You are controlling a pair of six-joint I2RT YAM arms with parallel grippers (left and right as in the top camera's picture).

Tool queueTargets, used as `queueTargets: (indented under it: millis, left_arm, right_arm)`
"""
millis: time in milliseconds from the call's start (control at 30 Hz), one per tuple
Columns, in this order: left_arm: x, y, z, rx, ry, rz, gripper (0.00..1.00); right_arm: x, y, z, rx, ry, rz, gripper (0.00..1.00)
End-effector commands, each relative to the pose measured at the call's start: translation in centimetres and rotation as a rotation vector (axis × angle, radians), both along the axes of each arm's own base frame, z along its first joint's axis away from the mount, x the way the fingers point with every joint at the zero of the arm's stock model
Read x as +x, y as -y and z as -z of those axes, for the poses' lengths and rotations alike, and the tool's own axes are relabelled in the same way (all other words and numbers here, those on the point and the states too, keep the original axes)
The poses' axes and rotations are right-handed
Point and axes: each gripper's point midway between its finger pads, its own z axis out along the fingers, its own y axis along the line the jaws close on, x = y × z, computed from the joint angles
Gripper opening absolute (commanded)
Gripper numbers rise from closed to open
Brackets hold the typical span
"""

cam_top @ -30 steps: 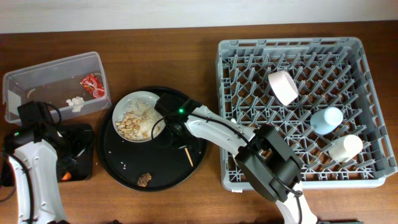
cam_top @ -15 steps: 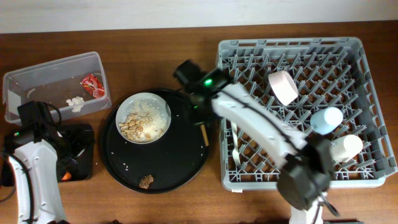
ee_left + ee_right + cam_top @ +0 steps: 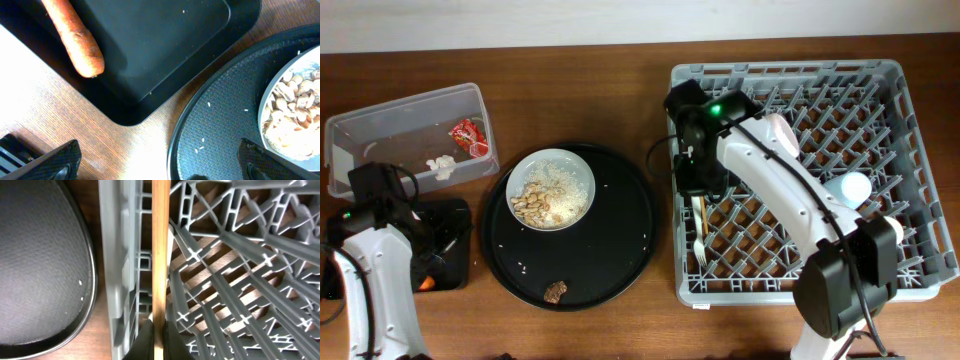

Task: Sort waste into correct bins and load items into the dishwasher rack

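Note:
The left gripper grabs the plate [image 3: 551, 188] by its rim on the rack-facing side next. The opposite edge stays free to tip scraps and enter the rack.
My right gripper [image 3: 696, 183] is shut on a thin wooden stick [image 3: 160, 240] and holds it over the left edge of the grey dishwasher rack [image 3: 880, 90]; in the right wrist view the gripper [image 3: 155, 341] pinches the stick's lower end. A white fork [image 3: 700, 245] lies in the rack below it. The blue cup [image 3: 850, 187] and the cream cup [image 3: 888, 228] stand in the rack; the bowl is hidden by my arm. My left gripper [image 3: 160, 161] is open over the gap between the black tray [image 3: 165, 55], which holds the carrot [image 3: 72, 37], and the round tray. The plate [image 3: 551, 188] holds rice scraps.
The clear tub [image 3: 380, 130] at far left holds the red wrapper [image 3: 468, 135] and the white tissue [image 3: 443, 167]. A brown lump [image 3: 556, 291] lies on the large round black tray [image 3: 620, 240]. Loose rice grains dot that tray.
My right arm has swung from the plate on the round tray to the rack's left edge, carrying the wooden stick. The left arm has not moved.

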Motion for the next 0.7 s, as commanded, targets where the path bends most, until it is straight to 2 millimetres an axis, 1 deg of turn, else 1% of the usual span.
queueTargets:
  millis: [0, 33, 100, 133, 200, 267, 333, 400, 433, 467, 500, 533, 600, 633, 667]
  left_arm:
    - [-0.1, -0.3, -0.4, 0.019, 0.008, 0.009, 0.99]
    - [-0.1, -0.3, -0.4, 0.019, 0.008, 0.009, 0.99]
    - [-0.1, -0.3, -0.4, 0.019, 0.008, 0.009, 0.99]
    - [-0.1, -0.3, -0.4, 0.019, 0.008, 0.009, 0.99]
    - [-0.1, -0.3, -0.4, 0.019, 0.008, 0.009, 0.99]
    - [-0.1, -0.3, -0.4, 0.019, 0.009, 0.009, 0.99]
    - [0.0, -0.3, -0.4, 0.020, 0.010, 0.009, 0.99]
    - [0.1, -0.3, -0.4, 0.017, 0.018, 0.010, 0.99]
    - [0.3, -0.1, -0.4, 0.007, 0.027, 0.013, 0.99]
    - [0.8, 0.3, -0.5, -0.019, 0.051, 0.021, 0.99]
    - [1.5, 0.9, -0.6, -0.047, 0.080, 0.055, 0.99]
    - [2.2, 1.7, -0.7, -0.070, 0.109, 0.096, 0.99]
    - [3.0, 2.6, -0.8, -0.074, 0.128, 0.138, 0.99]
    - [3.5, 3.3, -0.8, -0.071, 0.135, 0.173, 0.99]
    - [4.0, 4.0, -0.9, -0.073, 0.146, 0.214, 0.99]
  right_arm:
    - [-0.5, -0.4, 0.5, 0.018, -0.015, -0.016, 0.06]
    - [-0.5, -0.5, 0.5, 0.026, -0.013, -0.016, 0.12]
    - [-0.3, -0.7, 0.5, 0.033, -0.008, -0.016, 0.31]
    - [-0.3, -0.7, 0.5, 0.033, -0.007, -0.017, 0.35]
    - [-0.3, -0.6, 0.4, 0.033, -0.005, -0.016, 0.36]
    - [-0.1, -0.5, 0.0, 0.036, 0.005, -0.011, 0.36]
    - [0.2, 0.4, -1.4, 0.036, 0.033, 0.009, 0.36]
    - [0.9, 2.5, -4.5, 0.057, 0.102, 0.064, 0.37]
    - [1.0, 3.4, -5.5, 0.064, 0.124, 0.088, 0.37]
    - [1.2, 5.3, -7.2, 0.076, 0.164, 0.138, 0.40]
    - [1.1, 6.8, -8.2, 0.081, 0.188, 0.175, 0.43]
    - [0.9, 8.7, -9.4, 0.083, 0.212, 0.215, 0.46]
    - [-0.1, 12.6, -10.9, 0.072, 0.234, 0.287, 0.55]
    - [-0.8, 14.2, -11.3, 0.063, 0.229, 0.303, 0.59]
    - [-1.4, 15.4, -11.4, 0.052, 0.216, 0.313, 0.59]
